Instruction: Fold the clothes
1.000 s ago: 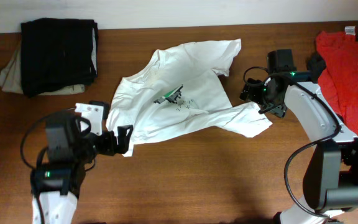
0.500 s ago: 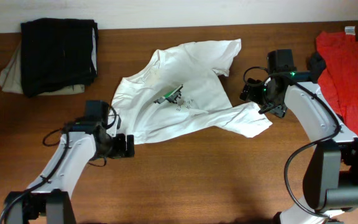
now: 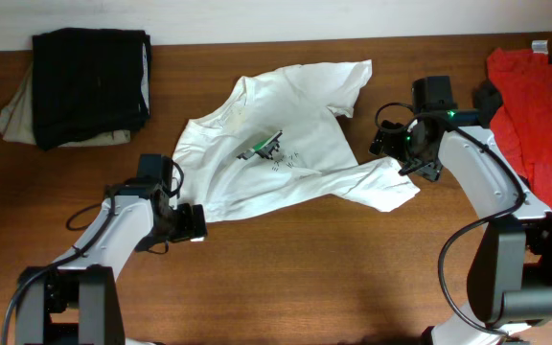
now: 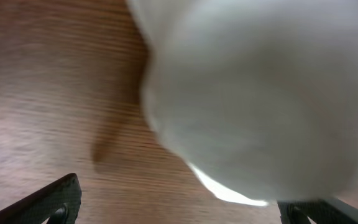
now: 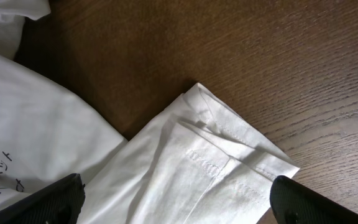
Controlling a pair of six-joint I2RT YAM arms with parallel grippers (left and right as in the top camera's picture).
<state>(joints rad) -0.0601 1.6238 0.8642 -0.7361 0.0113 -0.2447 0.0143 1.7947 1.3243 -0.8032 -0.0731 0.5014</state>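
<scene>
My left gripper is going to grab the white T-shirt's near corner next, opposite my right gripper, so that it can stretch the cloth out for folding.
A white T-shirt lies crumpled in the middle of the wooden table, with a small dark print on its chest. My left gripper is open at the shirt's lower left corner; in the left wrist view the white cloth is blurred just ahead of the spread jaws. My right gripper is open over the shirt's folded bottom edge, its fingers either side of the hem.
A folded black garment on a beige one sits at the back left. A red garment lies at the right edge. Bare wood runs along the front of the table.
My left arm has swung in and lowered, bringing its gripper close to the shirt's lower left corner. The right arm and the shirt have not moved.
</scene>
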